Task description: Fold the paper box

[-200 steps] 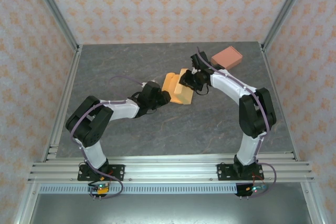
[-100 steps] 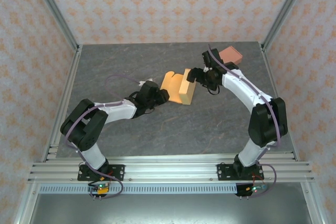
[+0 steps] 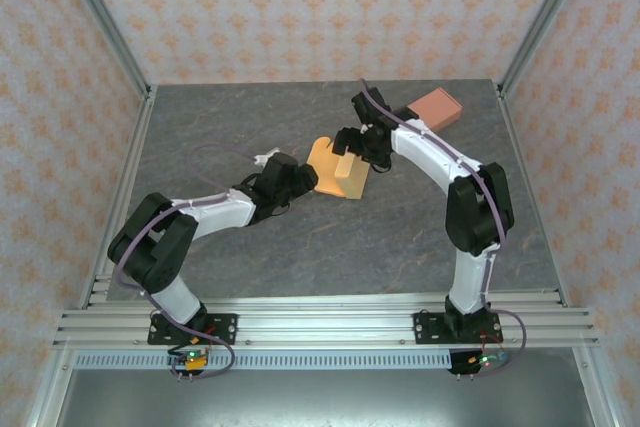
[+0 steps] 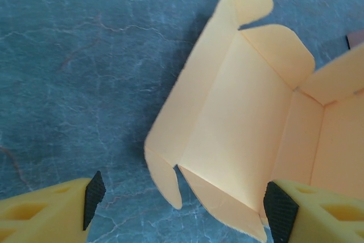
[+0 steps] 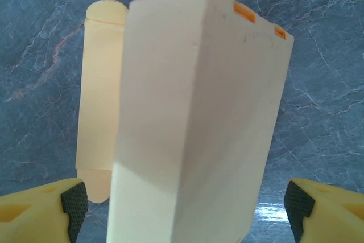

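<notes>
My left gripper moves down, before it closes on the panel. In the left wrist view the panel is below the fingers, with blue table between the panel's near flap [image 4: 164, 180] and one finger.
The orange paper box [image 3: 335, 165] lies half folded in the middle of the grey table. One pale wall stands upright and a flat panel with rounded flaps [image 4: 239, 118] is spread to its left. My left gripper [image 3: 303, 179] sits at the box's left edge. In the left wrist view it [image 4: 186, 204] is open, with the panel's near corner between its fingers. My right gripper [image 3: 350, 140] hovers over the upright wall from the far side. In the right wrist view it [image 5: 186, 204] is open wide, and the pale wall [image 5: 193, 112] stands between the fingers with a gap on each side.
A closed pink box [image 3: 433, 108] rests at the back right of the table, just behind the right arm. Aluminium frame posts [image 3: 115, 52] and patterned walls border the table on three sides.
The right gripper opened, swung off to the right, then came back over the box's upright wall. The left gripper opened wider and edged away from the box, which stands a little more upright.
</notes>
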Tool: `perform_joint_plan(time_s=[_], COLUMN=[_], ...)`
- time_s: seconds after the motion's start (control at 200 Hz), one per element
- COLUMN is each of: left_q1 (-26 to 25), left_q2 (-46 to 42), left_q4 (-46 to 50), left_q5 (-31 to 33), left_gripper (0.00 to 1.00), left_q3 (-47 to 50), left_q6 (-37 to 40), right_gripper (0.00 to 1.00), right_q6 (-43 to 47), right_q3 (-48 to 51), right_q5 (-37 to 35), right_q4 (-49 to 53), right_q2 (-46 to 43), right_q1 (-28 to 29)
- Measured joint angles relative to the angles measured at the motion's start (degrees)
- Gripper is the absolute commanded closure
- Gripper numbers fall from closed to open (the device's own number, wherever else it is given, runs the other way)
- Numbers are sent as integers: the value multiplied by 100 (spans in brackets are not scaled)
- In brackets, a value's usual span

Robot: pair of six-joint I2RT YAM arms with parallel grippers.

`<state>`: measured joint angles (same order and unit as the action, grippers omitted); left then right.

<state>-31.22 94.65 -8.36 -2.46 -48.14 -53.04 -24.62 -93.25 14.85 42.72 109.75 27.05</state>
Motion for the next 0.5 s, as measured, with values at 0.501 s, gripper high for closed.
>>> perform_joint_plan(time_s=[0.501], left_q1=[48], left_q2=[542], left_q4=[131], left_q5=[-42], left_gripper=[45], left_q3=[-35], left_q6=[-977], right_gripper=[36], right_q6=[-267], right_q3=[-358], right_q5=[-455], right_q4=[367], right_q2=[750], right_q1=[216])
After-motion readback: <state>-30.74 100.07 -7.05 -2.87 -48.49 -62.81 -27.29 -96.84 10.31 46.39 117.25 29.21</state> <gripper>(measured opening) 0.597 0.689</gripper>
